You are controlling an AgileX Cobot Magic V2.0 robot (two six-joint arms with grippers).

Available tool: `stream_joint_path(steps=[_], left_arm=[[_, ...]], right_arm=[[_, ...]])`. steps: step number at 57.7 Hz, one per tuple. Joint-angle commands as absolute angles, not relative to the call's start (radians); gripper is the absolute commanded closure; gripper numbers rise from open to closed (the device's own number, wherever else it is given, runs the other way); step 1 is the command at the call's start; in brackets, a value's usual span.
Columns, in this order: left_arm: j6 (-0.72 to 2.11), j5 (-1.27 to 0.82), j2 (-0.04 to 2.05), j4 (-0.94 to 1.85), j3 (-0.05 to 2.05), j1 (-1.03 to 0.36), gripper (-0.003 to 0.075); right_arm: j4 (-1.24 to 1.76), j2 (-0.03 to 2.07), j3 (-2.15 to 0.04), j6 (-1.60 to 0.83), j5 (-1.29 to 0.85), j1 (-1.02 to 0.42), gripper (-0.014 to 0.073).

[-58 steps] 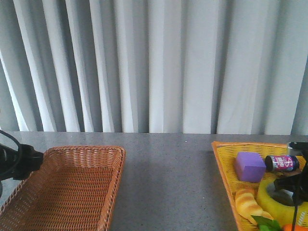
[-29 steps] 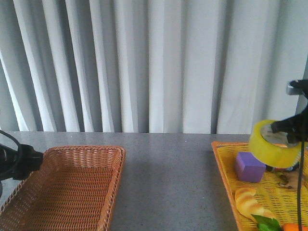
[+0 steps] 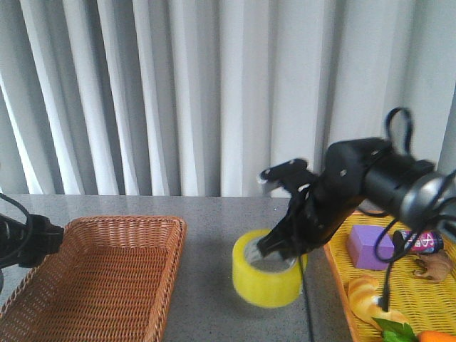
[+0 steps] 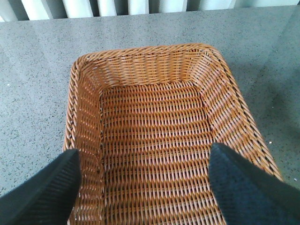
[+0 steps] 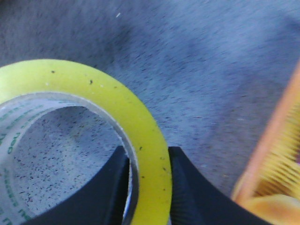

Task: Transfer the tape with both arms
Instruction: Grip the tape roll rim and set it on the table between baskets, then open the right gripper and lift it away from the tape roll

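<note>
In the front view the tape roll's lower edge [image 3: 267,305] hangs above the grey tabletop, so my right gripper should keep holding the tape roll for now and lower it about 7 cm before letting go.
The yellow tape roll [image 3: 267,276] with its white printed core is at the table's middle, between the two baskets, at or just above the grey tabletop. My right gripper [image 3: 283,251] is shut on the roll's wall; in the right wrist view the tape [image 5: 93,93] has one finger inside the core and one outside, gripper [image 5: 147,183]. My left gripper [image 4: 145,183] is open and empty above the brown wicker basket [image 4: 84,75]. In the front view only part of the left arm [image 3: 21,239] shows at the left edge.
The brown basket [image 3: 153,228] sits at the left. A yellow basket [image 3: 329,239] at the right holds a purple cube [image 3: 370,246], a small bottle [image 3: 420,242], a bread toy [image 3: 367,296] and other items. White curtains hang behind the table.
My right arm lifted the tape out of the yellow basket, then carried it left and down to the table's middle. The left arm has not moved.
</note>
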State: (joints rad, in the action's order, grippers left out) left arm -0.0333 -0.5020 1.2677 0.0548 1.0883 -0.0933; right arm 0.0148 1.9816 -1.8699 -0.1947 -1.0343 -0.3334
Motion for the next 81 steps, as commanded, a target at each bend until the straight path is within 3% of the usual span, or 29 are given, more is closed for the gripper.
stream_joint_path(steps=[1, 15, 23, 44, 50, 72, 81], left_arm=[[-0.041, -0.446, 1.249, 0.059, 1.122, -0.092, 0.0182], [-0.04, -0.446, 1.249, 0.059, 1.122, -0.092, 0.0182], [-0.04, -0.447, 1.249, 0.059, 1.122, -0.092, 0.0182], [-0.04, -0.461, 1.249, 0.059, 1.122, -0.092, 0.0182], [-0.04, -0.46, 1.249, 0.059, 1.122, -0.092, 0.0182], [-0.039, -0.457, 1.249, 0.058, 1.122, -0.092, 0.0182], [-0.039, -0.464, 1.249, 0.082, 1.122, -0.092, 0.0182]], right_arm=[[0.008, 1.97, -1.902, -0.194, -0.991, -0.352, 0.0594], [0.0, 2.031, -1.902, -0.18, -0.958, -0.355, 0.0569], [-0.017, 2.043, -1.902, -0.142, -0.927, -0.355, 0.0504], [-0.029, 2.066, -1.902, -0.137, -0.937, -0.355, 0.0095], [-0.067, 2.036, -1.902, -0.138, -0.924, -0.355, 0.0022], [-0.427, 1.759, -1.902, 0.101, -0.808, -0.352, 0.0013], [-0.384, 1.66, -1.902, 0.187, -0.865, -0.274, 0.0099]])
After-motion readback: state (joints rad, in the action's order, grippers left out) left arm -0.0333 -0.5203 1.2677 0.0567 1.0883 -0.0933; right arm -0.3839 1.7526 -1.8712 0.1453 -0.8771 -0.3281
